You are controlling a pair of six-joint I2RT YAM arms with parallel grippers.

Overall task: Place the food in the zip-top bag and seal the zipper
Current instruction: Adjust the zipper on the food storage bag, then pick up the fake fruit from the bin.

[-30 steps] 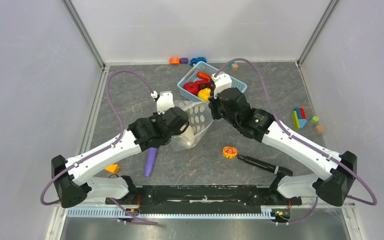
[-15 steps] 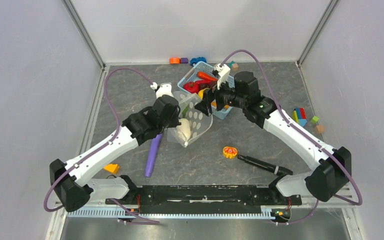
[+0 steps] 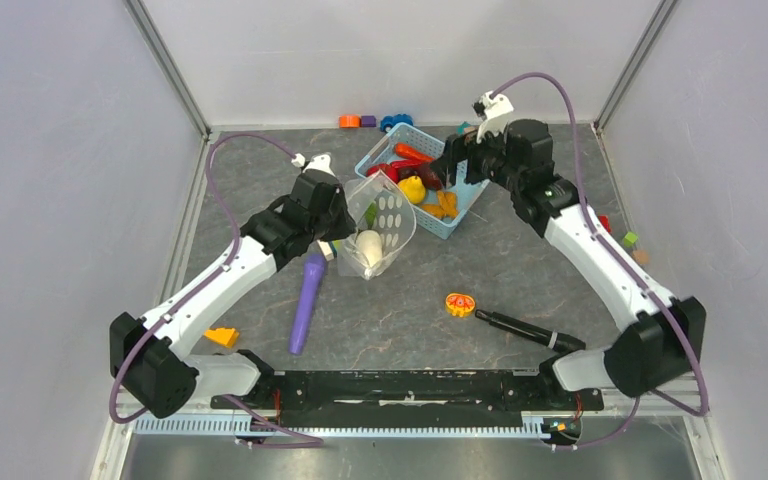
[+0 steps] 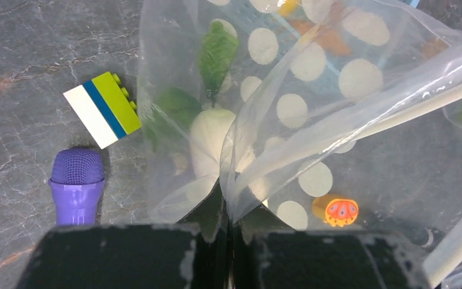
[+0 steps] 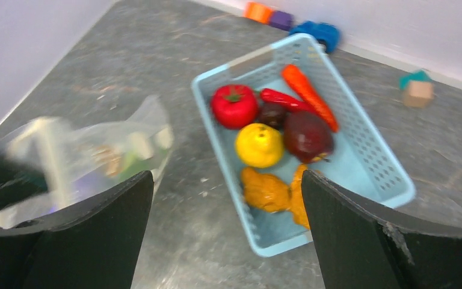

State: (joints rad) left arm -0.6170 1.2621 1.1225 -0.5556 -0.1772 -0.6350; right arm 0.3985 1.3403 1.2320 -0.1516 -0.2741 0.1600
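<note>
My right gripper grabs the yellow pear by its narrow top (image 3: 413, 188) next, since this leaves its round body free to enter the zip-top bag first.
The clear polka-dot zip-top bag (image 3: 388, 220) hangs just left of the light-blue basket (image 3: 465, 205). My left gripper (image 4: 227, 218) is shut on an edge of the bag (image 4: 313, 72), and the zipper (image 4: 409, 107) runs up to the right. A white turnip with green leaves lies inside the bag. In the basket (image 5: 385, 174) sits more food: a red tomato (image 5: 234, 105), a yellow pear (image 5: 259, 145), a chili (image 5: 281, 98), a carrot (image 5: 308, 94) and a maroon ball (image 5: 307, 136). My right gripper (image 5: 227, 176) is open and holds nothing, over the basket.
A purple stick (image 3: 307, 298) and a white-blue-green block (image 4: 103, 108) lie left of the bag. An orange slice toy (image 3: 460, 303) and a black tool (image 3: 522, 328) are in front. Blocks sit at the back wall (image 3: 350, 121), far right (image 3: 600, 236) and near left (image 3: 225, 337).
My right gripper has opened and drawn back from the bag's mouth to above the basket. The left arm has carried the bag a little farther away and to the left.
</note>
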